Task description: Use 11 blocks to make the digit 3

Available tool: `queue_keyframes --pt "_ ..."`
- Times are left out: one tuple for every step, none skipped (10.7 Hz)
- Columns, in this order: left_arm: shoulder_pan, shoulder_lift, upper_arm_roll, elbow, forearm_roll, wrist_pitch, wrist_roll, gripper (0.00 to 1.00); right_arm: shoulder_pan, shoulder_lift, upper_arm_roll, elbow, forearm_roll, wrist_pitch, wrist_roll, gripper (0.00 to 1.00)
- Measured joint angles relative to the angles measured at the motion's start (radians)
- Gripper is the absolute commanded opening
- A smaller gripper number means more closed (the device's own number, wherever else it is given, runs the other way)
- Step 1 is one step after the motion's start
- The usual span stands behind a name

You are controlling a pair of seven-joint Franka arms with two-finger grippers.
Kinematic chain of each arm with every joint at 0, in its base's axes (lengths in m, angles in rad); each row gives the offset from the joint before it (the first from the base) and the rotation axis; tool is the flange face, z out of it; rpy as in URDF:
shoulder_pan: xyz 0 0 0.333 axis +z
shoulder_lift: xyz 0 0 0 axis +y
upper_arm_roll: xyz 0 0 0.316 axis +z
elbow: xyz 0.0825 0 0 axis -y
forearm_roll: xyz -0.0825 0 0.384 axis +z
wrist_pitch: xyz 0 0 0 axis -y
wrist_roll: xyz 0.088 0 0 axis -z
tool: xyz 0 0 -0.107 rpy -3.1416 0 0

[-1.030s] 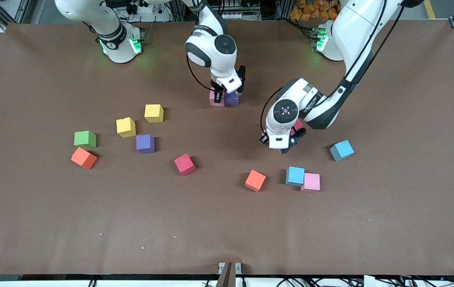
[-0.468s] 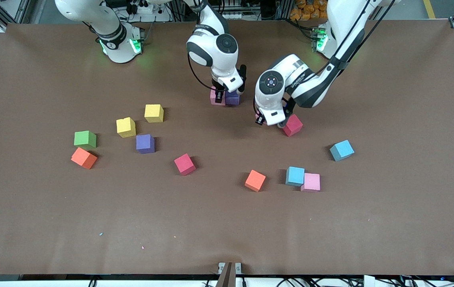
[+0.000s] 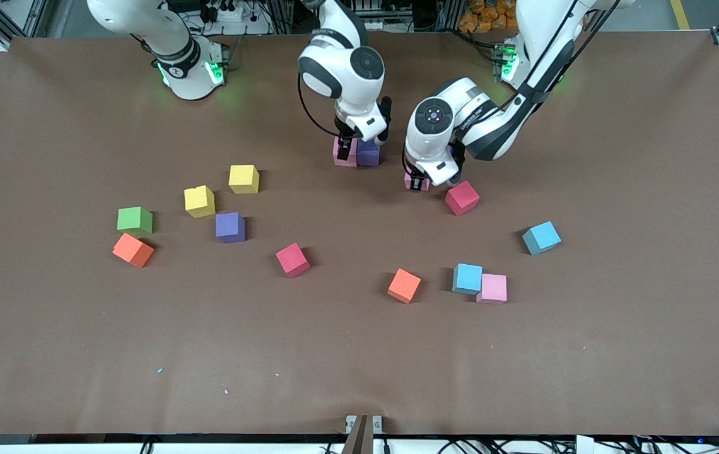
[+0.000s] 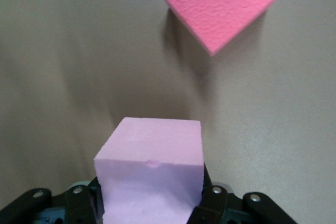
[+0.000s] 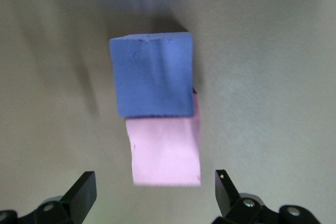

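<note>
My left gripper needs to bring the pink block [image 3: 408, 181] [image 4: 149, 182] about 11 cm across toward the purple block, to the spot beside it, and lower it about 2 cm before it lets go, because the pink block is still hanging short of that spot.
My right gripper [image 3: 350, 144] hangs open just above a pink block [image 3: 342, 154] that touches a purple block [image 3: 369, 154]; the right wrist view shows the pink block [image 5: 165, 150] and the purple block [image 5: 152, 74] free between the spread fingers [image 5: 84, 190]. My left gripper [image 3: 419, 181] is shut on another pink block [image 4: 152, 166], low over the table beside a crimson block [image 3: 462, 198], toward the right arm's end of it. Loose blocks: crimson [image 3: 292, 260], orange [image 3: 404, 285], sky-blue [image 3: 467, 278] touching pink [image 3: 493, 288], sky-blue [image 3: 541, 238], two yellow [image 3: 244, 179], [image 3: 199, 201], purple [image 3: 230, 227], orange [image 3: 133, 250].
A green cube [image 3: 135, 220] sits beside the orange block toward the right arm's end. The brown table [image 3: 359, 366] is bare along the edge nearest the front camera. The two grippers hang close together near the middle.
The right gripper opened, let go of the pink block beside the purple one and rose slightly. The left arm carried its pink block past the crimson block toward that pair.
</note>
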Motion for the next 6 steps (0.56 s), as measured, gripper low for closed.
queue_keyframes --pt "0.001 0.0 -0.005 -0.012 0.0 0.032 -0.047 0.0 -0.015 -0.037 -0.007 0.0 0.0 -0.034 0.018 1.0" --pt "0.001 0.0 -0.014 -0.021 0.0 0.068 -0.086 0.0 -0.052 -0.07 -0.012 -0.001 0.0 -0.06 0.05 1.0" --pt "0.001 -0.001 -0.026 -0.031 0.0 0.108 -0.117 0.0 -0.115 -0.093 -0.014 -0.001 0.0 -0.068 0.076 1.0" --pt "0.001 -0.002 -0.04 -0.044 0.0 0.141 -0.141 0.0 -0.189 -0.102 -0.017 0.001 0.0 -0.059 0.088 1.0" --pt "0.0 -0.002 -0.05 -0.063 0.0 0.174 -0.161 0.0 -0.261 -0.1 -0.019 0.008 0.001 -0.031 0.096 1.0" --pt "0.0 -0.002 -0.057 -0.083 0.0 0.203 -0.179 0.0 -0.323 -0.087 -0.019 0.024 0.001 0.005 0.104 1.0"
